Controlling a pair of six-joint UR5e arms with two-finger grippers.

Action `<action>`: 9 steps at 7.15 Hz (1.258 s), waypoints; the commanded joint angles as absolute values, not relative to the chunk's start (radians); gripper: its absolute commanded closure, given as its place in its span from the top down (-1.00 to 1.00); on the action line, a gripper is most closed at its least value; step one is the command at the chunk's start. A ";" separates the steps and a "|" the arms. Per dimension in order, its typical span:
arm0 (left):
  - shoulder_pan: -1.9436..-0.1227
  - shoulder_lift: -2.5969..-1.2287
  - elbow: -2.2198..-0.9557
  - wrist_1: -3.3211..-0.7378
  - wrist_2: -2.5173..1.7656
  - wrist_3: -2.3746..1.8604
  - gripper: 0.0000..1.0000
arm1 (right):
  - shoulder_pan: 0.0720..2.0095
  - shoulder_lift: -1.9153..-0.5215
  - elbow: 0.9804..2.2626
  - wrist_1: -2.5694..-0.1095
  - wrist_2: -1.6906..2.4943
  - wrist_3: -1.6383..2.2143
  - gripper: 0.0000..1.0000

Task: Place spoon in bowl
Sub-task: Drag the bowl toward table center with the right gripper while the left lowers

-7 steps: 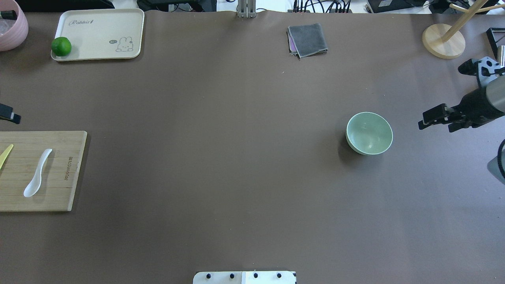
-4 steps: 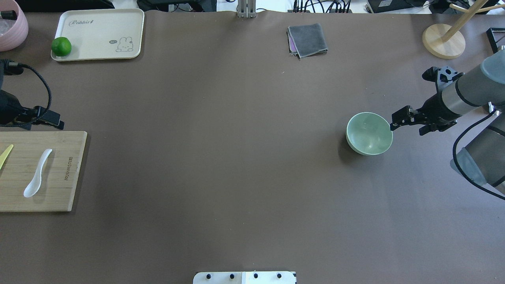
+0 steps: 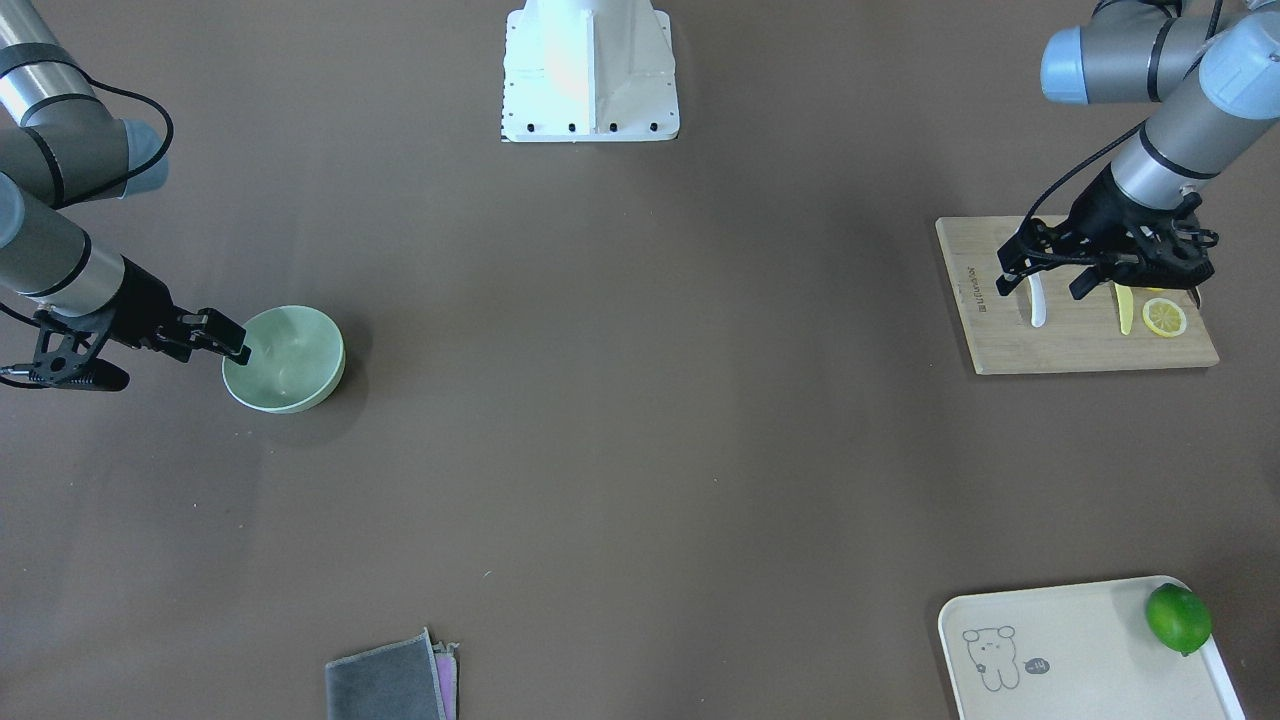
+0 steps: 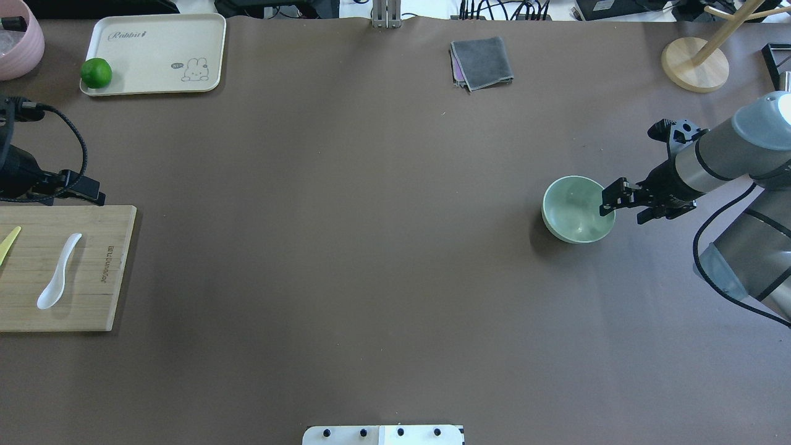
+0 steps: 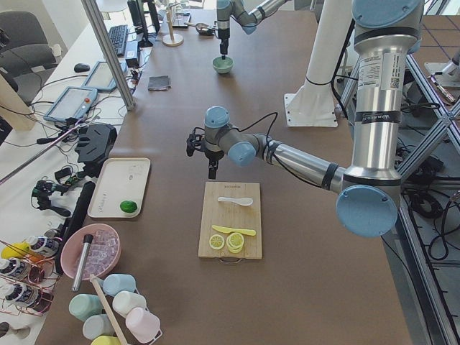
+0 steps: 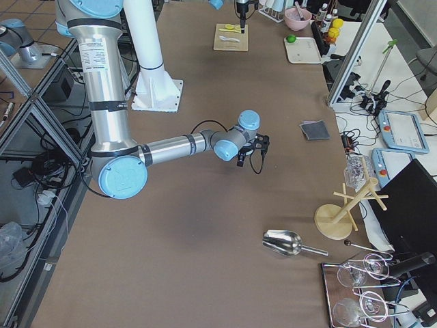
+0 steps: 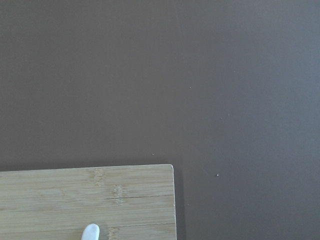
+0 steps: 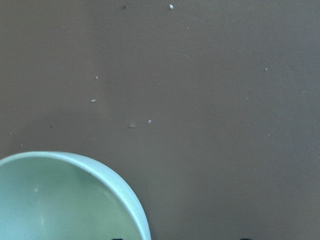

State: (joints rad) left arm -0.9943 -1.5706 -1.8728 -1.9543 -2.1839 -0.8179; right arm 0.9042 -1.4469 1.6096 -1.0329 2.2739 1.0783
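My right gripper should next grab the bowl by its rim (image 8: 127, 197) and set it where the spoon can go in.
The white spoon (image 4: 59, 272) lies on a bamboo cutting board (image 4: 93, 296) at the table's left edge. Its handle tip shows in the left wrist view (image 7: 90, 232). My left gripper (image 4: 68, 193) is open and empty, above the board's far edge near the spoon's handle; in the front view (image 3: 1045, 277) it partly covers the spoon (image 3: 1037, 305). The mint-green bowl (image 4: 575, 210) stands empty on the right. My right gripper (image 4: 627, 210) is open, with one finger over the bowl's right rim and the other outside it. The rim shows in the right wrist view (image 8: 75, 165).
A thin yellow knife (image 4: 8, 244) and a lemon slice (image 3: 1165, 318) share the board. A cream tray (image 4: 154, 52) with a lime (image 4: 96, 73) and a pink bowl (image 4: 18, 37) stand at the far left. A grey cloth (image 4: 482, 62) and a wooden stand (image 4: 695, 65) are at the far edge.
My right gripper has moved left from the table's edge to the bowl's right rim. My left arm has come into view and reached the board's far edge.
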 commanded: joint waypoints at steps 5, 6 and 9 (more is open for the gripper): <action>-0.939 -1.482 -1.839 -1.976 -2.157 -0.810 0.56 | 0.823 -1.274 1.651 -1.015 2.267 1.380 -1.00; -0.911 -1.448 -1.820 -2.055 -2.129 -0.818 0.53 | 0.745 -1.193 1.651 -1.020 2.179 1.507 -1.00; -0.891 -1.440 -1.795 -2.068 -2.126 -0.816 0.42 | 0.571 -1.099 1.657 -1.025 2.008 1.676 -1.00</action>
State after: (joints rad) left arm -0.8990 -1.4429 -1.8029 -2.0635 -2.1289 -0.8164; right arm 0.6384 -1.1363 1.6539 -1.0227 2.0705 1.6115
